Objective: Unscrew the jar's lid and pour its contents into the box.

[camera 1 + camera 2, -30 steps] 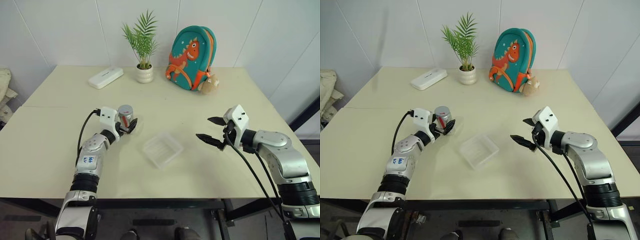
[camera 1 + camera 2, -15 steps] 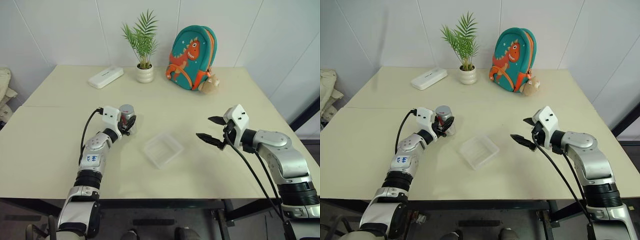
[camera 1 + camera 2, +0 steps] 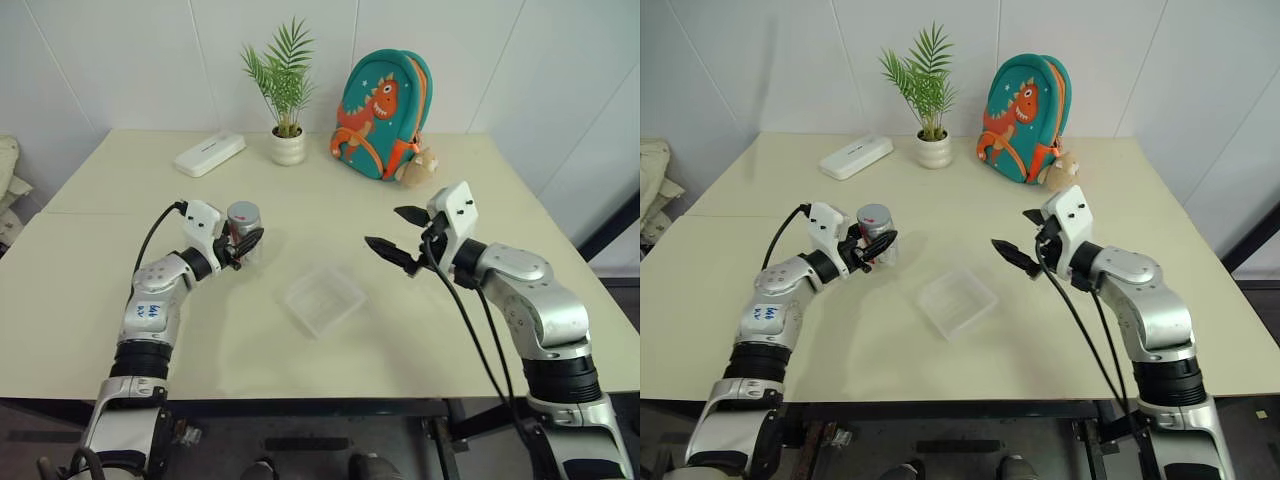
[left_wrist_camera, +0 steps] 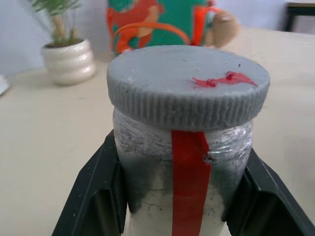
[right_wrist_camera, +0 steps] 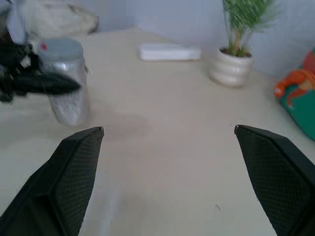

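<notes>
The robot's right gripper will next grip the lid around its grey side edge (image 3: 244, 218) (image 5: 62, 55) to unscrew it, since the left gripper's fingers already take up the jar's body.
The jar (image 3: 243, 232) is a small clear cylinder with a red strip down its side, standing upright left of the table's middle. Its grey lid (image 4: 187, 88) is screwed on and carries a red smear. My left gripper (image 3: 245, 241) is shut on the jar's body below the lid, one finger (image 4: 98, 196) on each side. I cannot make out the contents through the frosted wall. The box (image 3: 323, 299), a shallow clear tray, lies on the table between my arms. My right gripper (image 3: 385, 228) hovers open to the right of the jar, above and beyond the box, with nothing between its fingers.
Along the table's far edge stand a white oblong case (image 3: 209, 153), a white pot with a green plant (image 3: 287, 147) and a teal dinosaur backpack (image 3: 383, 103) with a small beige toy (image 3: 418, 166). The cream table (image 3: 300, 380) stretches bare in front of the box.
My left gripper has shut on the jar and raised it slightly, drawing it left. My right gripper, still open, has moved left and up toward the jar.
</notes>
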Motion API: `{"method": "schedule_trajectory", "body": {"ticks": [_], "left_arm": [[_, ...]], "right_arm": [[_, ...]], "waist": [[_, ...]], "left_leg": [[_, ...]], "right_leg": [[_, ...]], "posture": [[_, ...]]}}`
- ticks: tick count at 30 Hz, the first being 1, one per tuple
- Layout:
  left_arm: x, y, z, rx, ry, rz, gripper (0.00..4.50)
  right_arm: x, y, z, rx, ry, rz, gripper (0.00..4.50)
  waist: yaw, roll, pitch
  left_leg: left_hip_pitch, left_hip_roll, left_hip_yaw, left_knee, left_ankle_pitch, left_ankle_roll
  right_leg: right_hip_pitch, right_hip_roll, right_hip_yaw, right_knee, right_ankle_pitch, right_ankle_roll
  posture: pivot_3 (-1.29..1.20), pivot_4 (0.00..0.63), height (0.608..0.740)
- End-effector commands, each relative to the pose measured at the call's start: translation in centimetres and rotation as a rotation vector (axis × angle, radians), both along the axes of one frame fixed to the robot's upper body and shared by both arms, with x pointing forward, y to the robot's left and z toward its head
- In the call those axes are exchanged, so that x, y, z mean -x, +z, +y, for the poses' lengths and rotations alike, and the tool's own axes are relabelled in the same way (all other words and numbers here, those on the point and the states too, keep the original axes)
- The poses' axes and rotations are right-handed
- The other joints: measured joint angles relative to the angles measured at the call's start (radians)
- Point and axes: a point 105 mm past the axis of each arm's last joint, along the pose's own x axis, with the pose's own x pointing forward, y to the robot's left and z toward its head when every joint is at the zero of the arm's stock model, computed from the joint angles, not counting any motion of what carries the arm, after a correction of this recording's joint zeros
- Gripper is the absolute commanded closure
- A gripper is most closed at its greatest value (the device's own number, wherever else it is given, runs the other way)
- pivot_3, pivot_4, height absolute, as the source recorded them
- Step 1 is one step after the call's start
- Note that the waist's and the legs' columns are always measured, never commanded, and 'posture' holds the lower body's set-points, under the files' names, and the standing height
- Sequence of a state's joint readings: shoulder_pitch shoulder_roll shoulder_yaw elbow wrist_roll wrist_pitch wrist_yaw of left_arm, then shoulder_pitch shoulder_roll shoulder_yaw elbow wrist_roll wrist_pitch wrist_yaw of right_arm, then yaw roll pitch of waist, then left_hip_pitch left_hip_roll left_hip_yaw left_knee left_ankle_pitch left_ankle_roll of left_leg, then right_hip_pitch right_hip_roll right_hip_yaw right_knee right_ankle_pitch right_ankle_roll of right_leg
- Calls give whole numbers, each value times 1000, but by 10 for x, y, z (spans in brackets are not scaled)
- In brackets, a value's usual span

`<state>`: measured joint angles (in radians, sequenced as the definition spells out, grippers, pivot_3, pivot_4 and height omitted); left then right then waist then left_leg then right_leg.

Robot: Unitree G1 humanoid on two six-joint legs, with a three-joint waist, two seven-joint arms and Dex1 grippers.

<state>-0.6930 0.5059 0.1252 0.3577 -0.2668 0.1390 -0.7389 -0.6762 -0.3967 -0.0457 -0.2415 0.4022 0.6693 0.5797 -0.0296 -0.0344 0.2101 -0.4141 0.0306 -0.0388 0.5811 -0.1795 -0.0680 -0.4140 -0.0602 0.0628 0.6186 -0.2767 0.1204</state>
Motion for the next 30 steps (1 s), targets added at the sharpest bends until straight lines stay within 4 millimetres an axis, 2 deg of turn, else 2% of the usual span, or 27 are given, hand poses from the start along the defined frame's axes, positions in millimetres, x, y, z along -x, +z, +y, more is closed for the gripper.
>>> {"method": "schedule_trajectory", "body": {"ticks": [1,6,10,17,30], "left_arm": [[19,24,-16,-8,-174,-44,2494],[30,28,-30,-45,-325,-11,2494],[35,31,-45,-65,-428,-12,2494],[38,36,-59,-75,-512,-25,2494],[44,40,-67,-82,-566,-42,2494]], "right_arm": [[17,28,21,-79,29,-59,0],[29,39,50,-150,67,-47,0],[40,35,75,-169,135,-24,0],[40,28,88,-127,158,-22,0],[37,18,106,-57,212,-5,0]], "waist": [[3,0,0],[1,0,0],[0,0,0],[-2,0,0],[-1,0,0]], "left_leg": [[0,0,0,0,0,0],[-4,0,-2,1,0,1],[-4,0,-3,1,0,1],[-6,0,-3,1,0,1],[-7,0,-3,2,0,1]], "right_leg": [[0,0,0,0,0,0],[-1,-1,-2,-1,0,-1],[-3,0,-2,1,0,-1],[-4,0,-2,1,-1,-1],[-5,0,-2,2,-1,-1]], "posture": [[0,150,740],[0,150,740],[0,150,740],[0,150,740],[0,150,740]]}}
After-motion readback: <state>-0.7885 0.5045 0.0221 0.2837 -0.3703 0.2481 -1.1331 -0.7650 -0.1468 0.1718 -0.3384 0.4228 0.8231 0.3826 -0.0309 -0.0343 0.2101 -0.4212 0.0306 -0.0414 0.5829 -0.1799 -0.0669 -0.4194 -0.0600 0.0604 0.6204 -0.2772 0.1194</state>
